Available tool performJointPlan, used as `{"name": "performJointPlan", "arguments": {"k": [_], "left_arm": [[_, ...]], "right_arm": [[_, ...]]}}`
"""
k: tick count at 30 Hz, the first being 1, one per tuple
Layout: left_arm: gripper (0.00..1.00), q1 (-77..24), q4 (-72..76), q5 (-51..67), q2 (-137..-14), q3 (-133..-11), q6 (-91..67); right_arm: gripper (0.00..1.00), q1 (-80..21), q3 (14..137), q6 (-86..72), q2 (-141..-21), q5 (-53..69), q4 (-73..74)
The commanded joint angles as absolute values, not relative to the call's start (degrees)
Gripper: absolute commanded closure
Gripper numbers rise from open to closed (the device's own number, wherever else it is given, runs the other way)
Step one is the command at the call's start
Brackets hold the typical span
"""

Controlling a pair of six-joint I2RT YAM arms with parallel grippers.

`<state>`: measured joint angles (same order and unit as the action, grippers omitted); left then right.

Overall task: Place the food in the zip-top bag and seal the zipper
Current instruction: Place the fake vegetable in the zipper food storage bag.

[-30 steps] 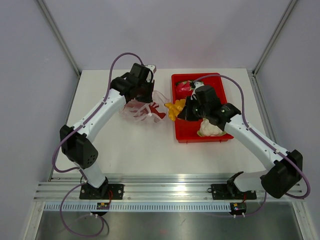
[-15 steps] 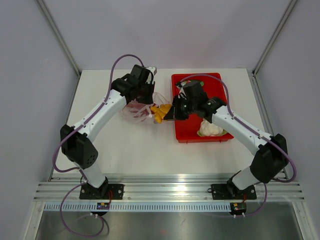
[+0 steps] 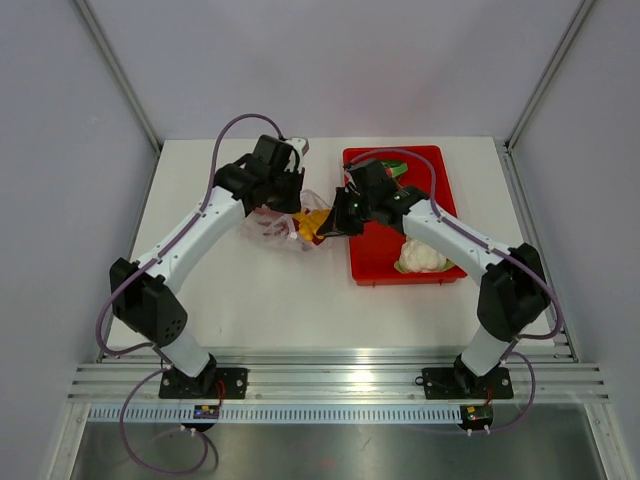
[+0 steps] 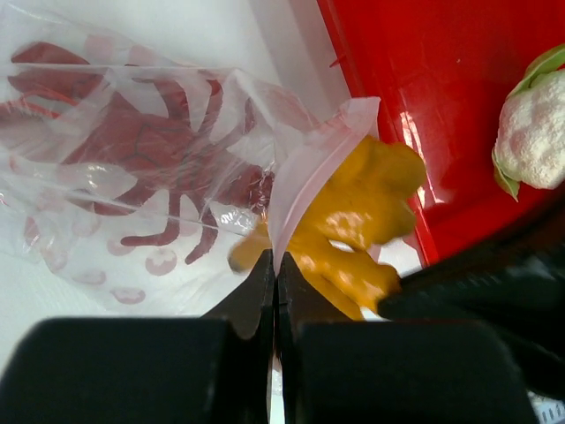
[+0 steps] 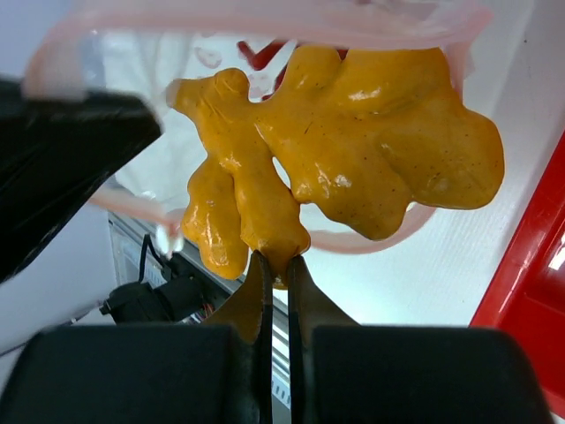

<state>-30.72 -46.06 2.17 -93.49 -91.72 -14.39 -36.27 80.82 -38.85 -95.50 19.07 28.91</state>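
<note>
My right gripper needs to move the orange-yellow food piece [image 5: 353, 124] about 6 cm to the left and about 4 cm outward, into the bag, before letting it go. Most of it is outside the pink zipper, so it would end up across the bag's opening.
The zip-top bag [image 4: 132, 168] lies clear and crinkled on the white table with a dark-red crab-like print. My left gripper [image 4: 275, 258] is shut on the bag's rim by the pink zipper [image 4: 311, 172], holding the mouth up. My right gripper [image 5: 276, 261] is shut on the bottom lobe of the orange-yellow food piece [image 5: 353, 124], which sits at the bag's mouth [image 5: 265, 22]. From above, the orange piece [image 3: 314, 222] hangs between the left gripper [image 3: 297, 203] and the right gripper [image 3: 330, 226]. The white cauliflower piece [image 3: 420, 257] rests in the tray.
The red tray [image 3: 372, 262] stands right of the bag, its left rim close under my right wrist. A bit of green [image 3: 398, 170] shows at the tray's far end behind the right arm. Frame posts stand at the table's far corners.
My right gripper has carried the orange-yellow piece leftward from the tray's edge to the bag's mouth. The left gripper kept its hold on the bag rim and barely shifted.
</note>
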Motion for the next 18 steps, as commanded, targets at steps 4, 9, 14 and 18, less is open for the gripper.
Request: {"name": "performJointPlan", "arguments": {"k": [4,9,14,18], "left_arm": [[1.0,-30.9,-43.1,6.0,-90.0,-90.8,-13.3],[1.0,-30.9,-42.4,8.6,-89.6,-89.5,-12.8],[1.0,-30.9,-41.8,9.1,-90.0,-88.4,-13.0],[1.0,-31.0,-41.7,9.8,-90.4,-88.7,-13.1]], "right_arm": [[1.0,-36.4,83.2,-45.3,-99.6,11.1,26.5],[1.0,-36.6,87.7,-46.8,-101.9,9.7,27.2],[1.0,-38.0,90.9,-46.9,-101.3,10.1,26.1],[1.0,-39.3,93.2,-46.8,-103.0,10.1,26.3]]}}
